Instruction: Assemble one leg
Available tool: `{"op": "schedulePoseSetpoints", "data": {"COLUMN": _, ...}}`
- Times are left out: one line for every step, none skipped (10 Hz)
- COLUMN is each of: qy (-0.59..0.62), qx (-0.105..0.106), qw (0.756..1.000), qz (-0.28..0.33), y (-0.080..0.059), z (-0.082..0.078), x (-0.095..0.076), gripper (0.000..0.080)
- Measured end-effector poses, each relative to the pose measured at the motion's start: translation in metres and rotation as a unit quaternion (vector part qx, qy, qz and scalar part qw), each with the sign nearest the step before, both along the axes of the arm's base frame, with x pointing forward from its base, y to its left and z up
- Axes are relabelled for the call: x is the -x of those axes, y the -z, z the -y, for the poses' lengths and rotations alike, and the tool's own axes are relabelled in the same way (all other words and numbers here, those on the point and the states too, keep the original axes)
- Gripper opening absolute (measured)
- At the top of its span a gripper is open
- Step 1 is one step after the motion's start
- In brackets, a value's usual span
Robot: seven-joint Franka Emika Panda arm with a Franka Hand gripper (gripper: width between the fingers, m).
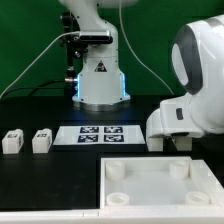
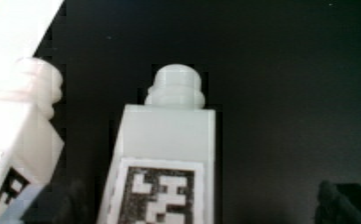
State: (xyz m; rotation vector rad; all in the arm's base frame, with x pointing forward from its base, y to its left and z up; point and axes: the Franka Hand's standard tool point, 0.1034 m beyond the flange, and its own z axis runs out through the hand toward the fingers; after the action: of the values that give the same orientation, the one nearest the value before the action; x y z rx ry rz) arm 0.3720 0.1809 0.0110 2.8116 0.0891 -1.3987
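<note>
My fingers stand on either side of the end leg's tagged body, so it is time for my gripper to close on the end leg now.
Two white legs lie side by side on the black table in the wrist view: one in the middle with its marker tag facing up and its rounded peg pointing away, and a second beside it. My gripper is open, with a dark fingertip on one side of the middle leg and the other in the gap between the two legs. Neither fingertip visibly presses the leg. In the exterior view my gripper hangs low at the right, and it partly hides these legs. Two more legs lie at the exterior view's left.
The large flat white square board with round sockets lies at the front right. The marker board lies in the middle of the table. The arm's base stands behind it, with cables along the back.
</note>
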Motion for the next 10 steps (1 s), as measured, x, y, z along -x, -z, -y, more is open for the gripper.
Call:
{"op": "schedulePoseSetpoints", "data": {"qy": 0.001, "qx": 0.0, "qw": 1.0, "qz": 0.0, "y": 0.0014, "z": 0.0017, "x": 0.0011, "gripper": 0.0649}}
{"op": "schedulePoseSetpoints", "data": {"qy": 0.003, "qx": 0.002, "qw": 1.0, "qz": -0.001, "y": 0.002, "z": 0.0036, "x": 0.0007, "gripper": 0.0649}}
{"op": "schedulePoseSetpoints", "data": {"qy": 0.003, "qx": 0.003, "qw": 1.0, "qz": -0.002, "y": 0.0017, "z": 0.004, "x": 0.0008, "gripper": 0.0649}}
{"op": "schedulePoseSetpoints", "data": {"qy": 0.003, "qx": 0.002, "qw": 1.0, "qz": -0.002, "y": 0.0018, "z": 0.004, "x": 0.0009, "gripper": 0.0562}}
{"op": "schedulePoseSetpoints", "data": {"qy": 0.003, "qx": 0.002, "qw": 1.0, "qz": -0.002, "y": 0.0018, "z": 0.004, "x": 0.0009, "gripper": 0.0426}}
{"op": "schedulePoseSetpoints", "data": {"qy": 0.003, "qx": 0.002, "qw": 1.0, "qz": -0.002, "y": 0.0019, "z": 0.004, "x": 0.0009, "gripper": 0.0426}}
{"op": "schedulePoseSetpoints", "data": {"qy": 0.003, "qx": 0.002, "qw": 1.0, "qz": -0.002, "y": 0.0019, "z": 0.004, "x": 0.0009, "gripper": 0.0288}}
{"op": "schedulePoseSetpoints", "data": {"qy": 0.003, "qx": 0.002, "qw": 1.0, "qz": -0.002, "y": 0.0019, "z": 0.004, "x": 0.0009, "gripper": 0.0288}}
{"op": "schedulePoseSetpoints", "data": {"qy": 0.003, "qx": 0.002, "qw": 1.0, "qz": -0.002, "y": 0.0019, "z": 0.004, "x": 0.0009, "gripper": 0.0288}}
{"op": "schedulePoseSetpoints", "data": {"qy": 0.003, "qx": 0.002, "qw": 1.0, "qz": -0.002, "y": 0.0019, "z": 0.004, "x": 0.0009, "gripper": 0.0289}}
